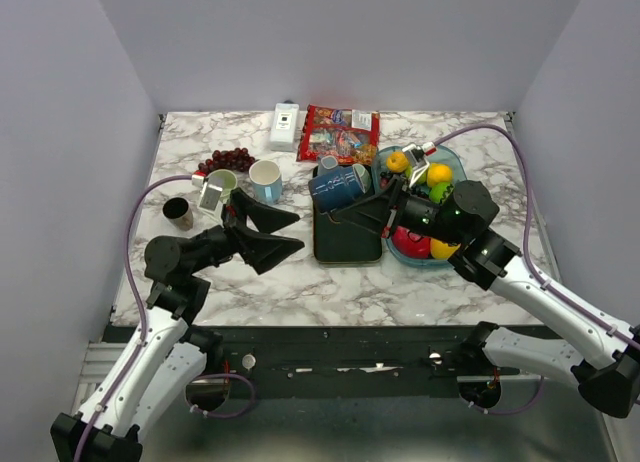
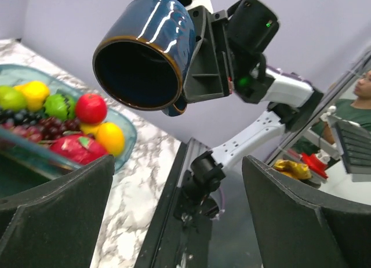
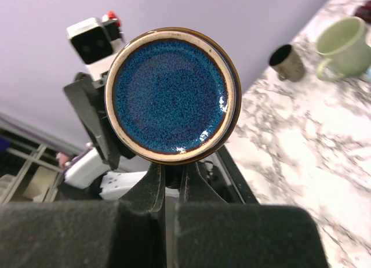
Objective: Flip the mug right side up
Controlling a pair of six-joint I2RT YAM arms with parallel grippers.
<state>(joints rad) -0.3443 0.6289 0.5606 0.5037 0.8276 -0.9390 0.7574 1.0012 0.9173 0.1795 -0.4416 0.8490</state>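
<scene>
The left gripper grabs the dark blue mug's rim (image 1: 315,195) (image 2: 142,105) at its opening next, so the mug's base stays free to set upright.
The dark blue mug (image 1: 337,189) hangs in the air above the black tray (image 1: 345,244), lying on its side. My right gripper (image 1: 350,208) is shut on its handle. In the right wrist view the mug's glazed blue base (image 3: 171,94) faces the camera, with the gripper (image 3: 173,175) pinching the handle below it. In the left wrist view the mug's open mouth (image 2: 139,73) points toward my left gripper (image 2: 179,160). My left gripper (image 1: 298,233) is open and empty, just left of the tray and a little apart from the mug.
A teal fruit bowl (image 1: 455,162) stands right of the tray. A light blue mug (image 1: 266,180), a green mug (image 1: 222,182), a small brown cup (image 1: 179,213) and grapes (image 1: 228,160) are at the left. A snack bag (image 1: 340,134) and a white box (image 1: 285,125) lie at the back.
</scene>
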